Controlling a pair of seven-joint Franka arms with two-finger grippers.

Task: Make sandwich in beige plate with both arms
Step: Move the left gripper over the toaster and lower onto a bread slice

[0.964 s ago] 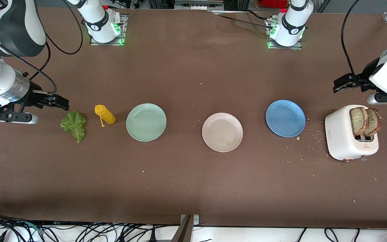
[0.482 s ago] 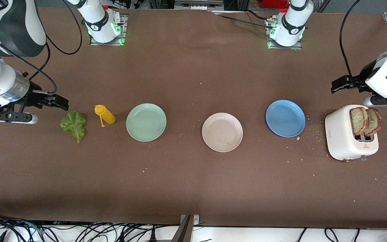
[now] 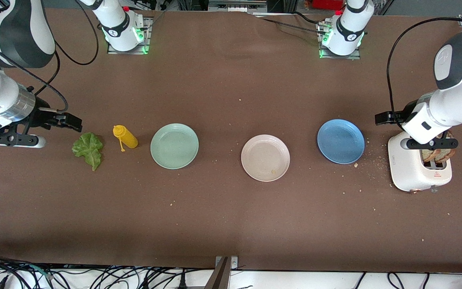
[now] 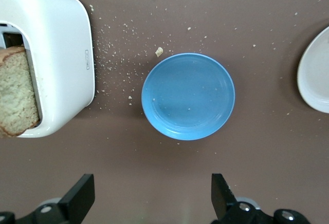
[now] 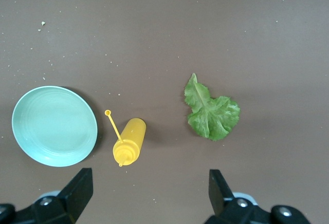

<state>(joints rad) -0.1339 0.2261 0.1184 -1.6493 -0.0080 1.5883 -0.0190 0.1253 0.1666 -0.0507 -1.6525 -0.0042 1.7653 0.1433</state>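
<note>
The sides of the toaster's slot hold the bread slice's lower part, so my left gripper needs to grab the slice by its exposed top edge next.
Two toasted bread slices (image 3: 439,154) stand in a white toaster (image 3: 411,168) at the left arm's end of the table; the left arm's wrist hides most of them. One slice (image 4: 18,98) shows in the left wrist view. My left gripper (image 3: 385,118) is open and empty over the table between the toaster and the blue plate (image 3: 340,141); it also shows in its wrist view (image 4: 152,193). The beige plate (image 3: 265,157) lies empty mid-table, its edge in the left wrist view (image 4: 316,72). The lettuce leaf (image 3: 88,149) lies flat at the right arm's end of the table. My right gripper (image 3: 68,121) hovers open and empty beside it (image 5: 149,185).
A yellow squeeze bottle (image 3: 125,137) lies on its side between the lettuce (image 5: 212,113) and the mint green plate (image 3: 174,145). Crumbs are scattered between the blue plate (image 4: 188,96) and the toaster (image 4: 61,54).
My left arm has swung in over the toaster and now covers most of the bread; its gripper has shifted toward the blue plate. The right arm has not moved.
</note>
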